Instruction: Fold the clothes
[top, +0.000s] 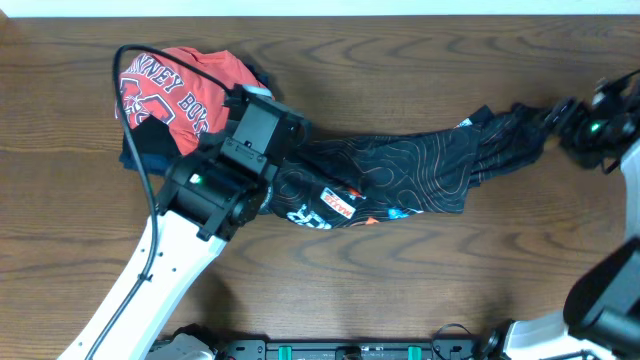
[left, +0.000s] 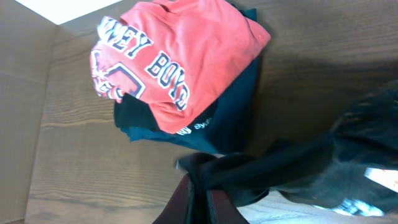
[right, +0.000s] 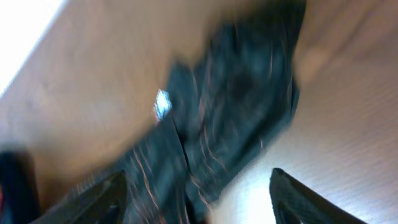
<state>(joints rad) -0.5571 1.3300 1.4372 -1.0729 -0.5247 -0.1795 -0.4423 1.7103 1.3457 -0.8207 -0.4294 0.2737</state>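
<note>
The right gripper grabs the black jersey (top: 400, 165) by its near edge (top: 459, 207) next, away from my left gripper's bunched end, to spread the jersey for folding.
The clothes, a black jersey (top: 400, 165) with thin wavy lines and small coloured logos, lie stretched in a long band across the table's middle. My left gripper (left: 202, 180) is shut on a bunched end of the jersey (left: 298, 168); overhead it sits at the band's left end (top: 285, 150). My right gripper (top: 562, 118) is at the jersey's far right end. In the blurred right wrist view its fingers (right: 112, 193) stand wide apart, open, with the jersey (right: 242, 93) lying between and beyond them, unpinched.
A red T-shirt (top: 180, 85) with white lettering lies on a folded navy garment (top: 135, 155) at the back left, just behind my left gripper. The same pile shows in the left wrist view, red T-shirt (left: 186, 56) over navy garment (left: 236, 118). Bare wooden table (top: 450, 280) shows in front.
</note>
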